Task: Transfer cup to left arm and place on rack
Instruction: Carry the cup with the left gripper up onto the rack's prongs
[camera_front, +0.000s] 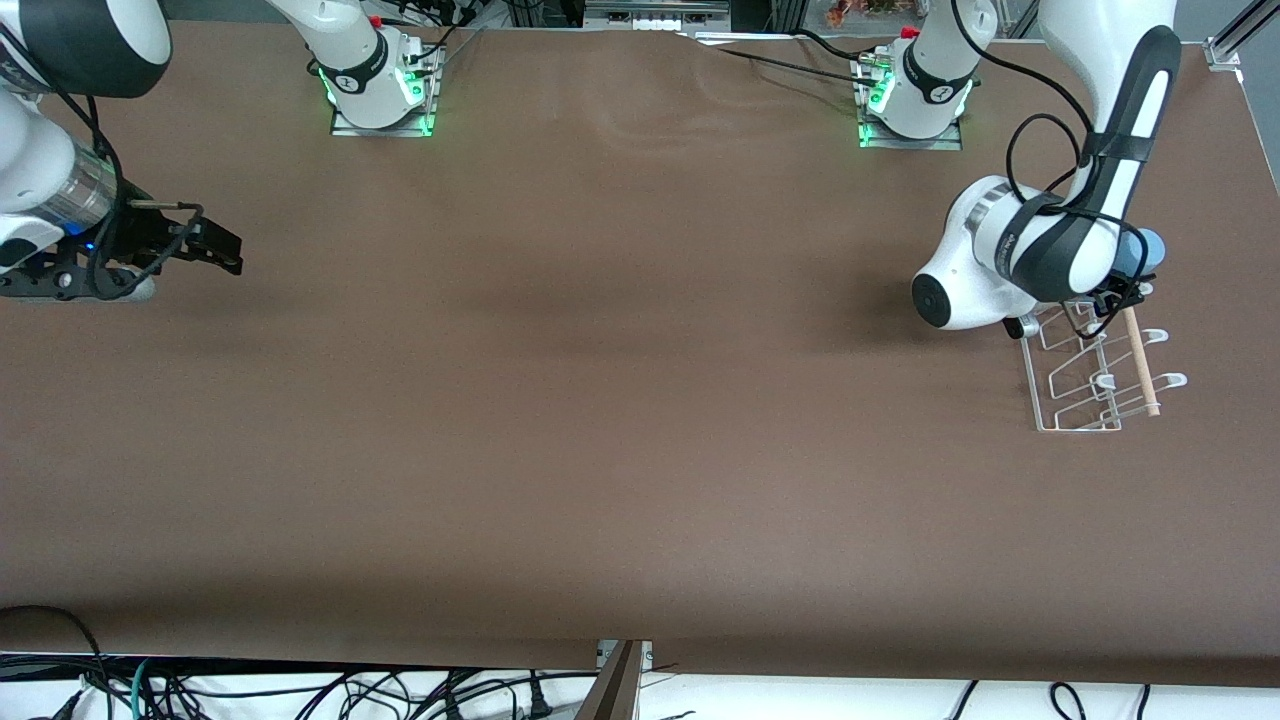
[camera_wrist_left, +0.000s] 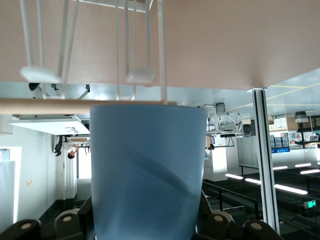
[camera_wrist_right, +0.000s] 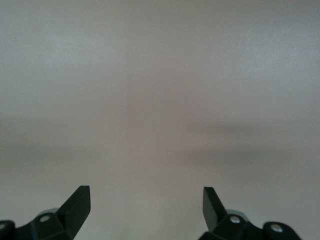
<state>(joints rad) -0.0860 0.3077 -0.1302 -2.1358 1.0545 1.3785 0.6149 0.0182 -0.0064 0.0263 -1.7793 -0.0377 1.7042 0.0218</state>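
The light-blue cup (camera_front: 1146, 250) hangs above the wire rack's end (camera_front: 1086, 324) nearest my base, so my left gripper should bring the cup down onto the rack before releasing the cup.
My left gripper (camera_front: 1128, 286) is shut on the light-blue cup (camera_front: 1146, 250) and holds it upside down over the end of the white wire rack (camera_front: 1085, 385) that lies farthest from the front camera. The arm's wrist hides most of the cup there. In the left wrist view the cup (camera_wrist_left: 147, 170) fills the space between the jaws, its rim close to the rack's pale wooden rod (camera_wrist_left: 45, 106) and wire loops (camera_wrist_left: 140, 75); I cannot tell whether it touches them. My right gripper (camera_front: 215, 250) is open and empty, high over bare table at the right arm's end (camera_wrist_right: 146, 200), where it waits.
The rack stands near the table edge at the left arm's end, with its wooden rod (camera_front: 1140, 360) along one side. The two arm bases (camera_front: 375, 85) (camera_front: 915, 95) stand along the edge of the brown table (camera_front: 600, 400) farthest from the front camera.
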